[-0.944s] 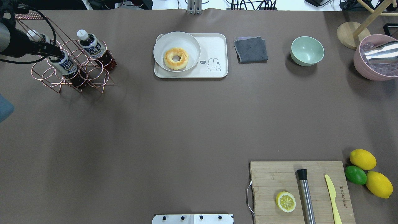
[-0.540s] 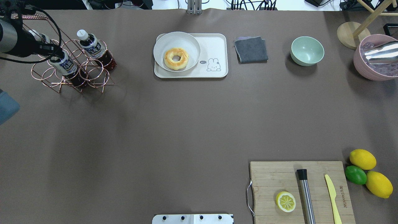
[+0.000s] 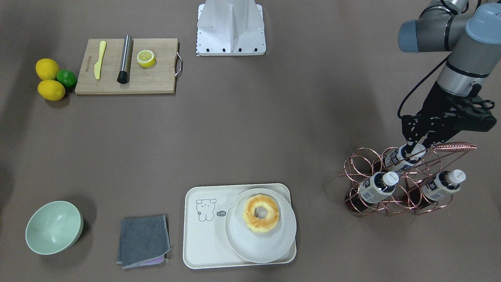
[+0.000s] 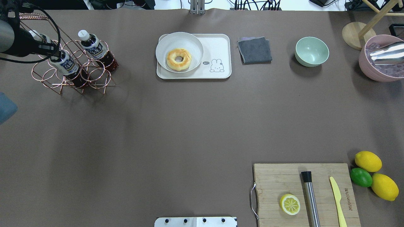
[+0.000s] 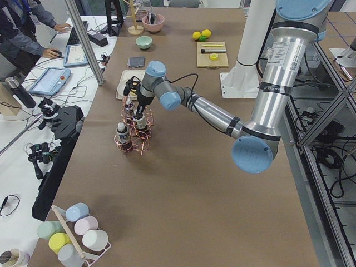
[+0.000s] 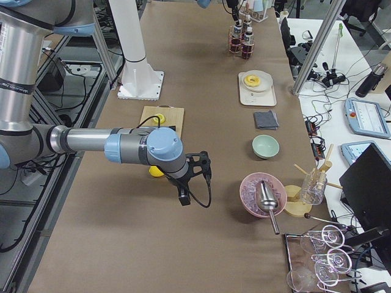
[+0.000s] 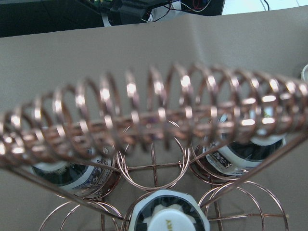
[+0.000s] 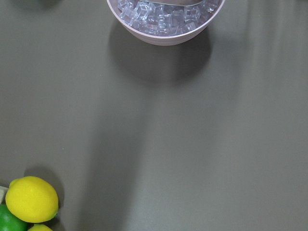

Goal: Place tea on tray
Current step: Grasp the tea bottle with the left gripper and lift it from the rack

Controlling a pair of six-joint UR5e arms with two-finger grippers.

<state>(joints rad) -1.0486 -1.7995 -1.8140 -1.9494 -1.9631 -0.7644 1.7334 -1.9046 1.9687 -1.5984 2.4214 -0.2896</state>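
Observation:
The left gripper grabs the tea bottle by its white cap next, since copper wire rings close around the bottle's body.
Three tea bottles lie in a copper wire rack. My left gripper is at the white cap of the tea bottle nearest the robot. Its fingers are closed on the cap. That cap fills the bottom of the left wrist view, behind the rack's coiled handle. The cream tray carries a white plate with a doughnut. My right gripper shows only in the exterior right view, so I cannot tell its state.
A grey cloth, a green bowl and a pink bowl of ice sit along the far side. A cutting board with half a lemon, a steel tool and a knife is near right, with lemons and a lime.
My left gripper shifted slightly back and forth at the near bottle's cap. The bottles, rack and tray have not moved.

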